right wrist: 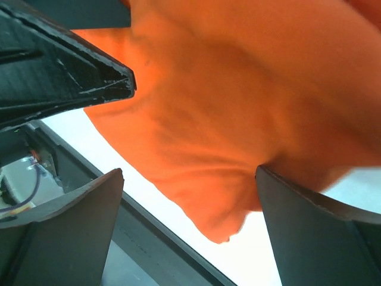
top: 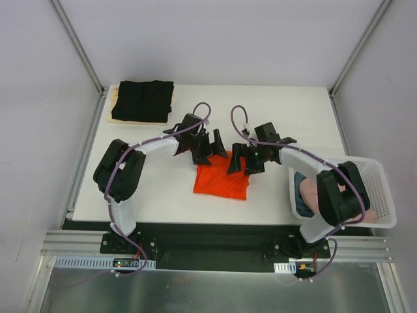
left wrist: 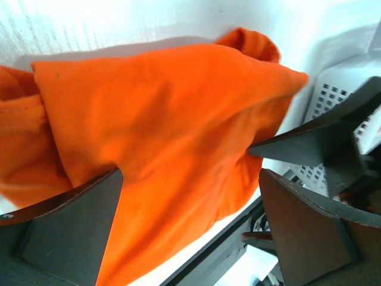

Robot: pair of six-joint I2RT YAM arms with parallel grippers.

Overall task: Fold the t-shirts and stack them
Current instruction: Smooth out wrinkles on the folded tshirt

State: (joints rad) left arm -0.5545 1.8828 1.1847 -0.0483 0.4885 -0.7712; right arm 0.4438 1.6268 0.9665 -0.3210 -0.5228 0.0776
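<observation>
The robot's left gripper next needs to grip the folded layers of the orange-red t-shirt together at the t-shirt's left edge, toward the black t-shirt (top: 143, 101), so that the t-shirt can be stacked still folded.
A bright orange-red t-shirt (top: 221, 181) lies folded into a small rectangle at the table's middle. My left gripper (top: 210, 151) is open just above the shirt's far left edge. My right gripper (top: 244, 163) is open above its far right edge. In the left wrist view the orange shirt (left wrist: 166, 119) fills the space between the wide-apart jaws of the left gripper (left wrist: 190, 173). In the right wrist view the shirt (right wrist: 238, 89) lies under the open right gripper (right wrist: 189, 171), one pad touching the cloth. A folded black t-shirt (top: 143, 101) lies on a cream one (top: 116, 117) at the back left.
A white lattice basket (top: 381, 195) stands at the table's right edge with a pink shirt (top: 313, 195) and a dark blue one (top: 301, 179) inside. The basket also shows in the left wrist view (left wrist: 339, 89). The table's near edge runs just below the orange shirt.
</observation>
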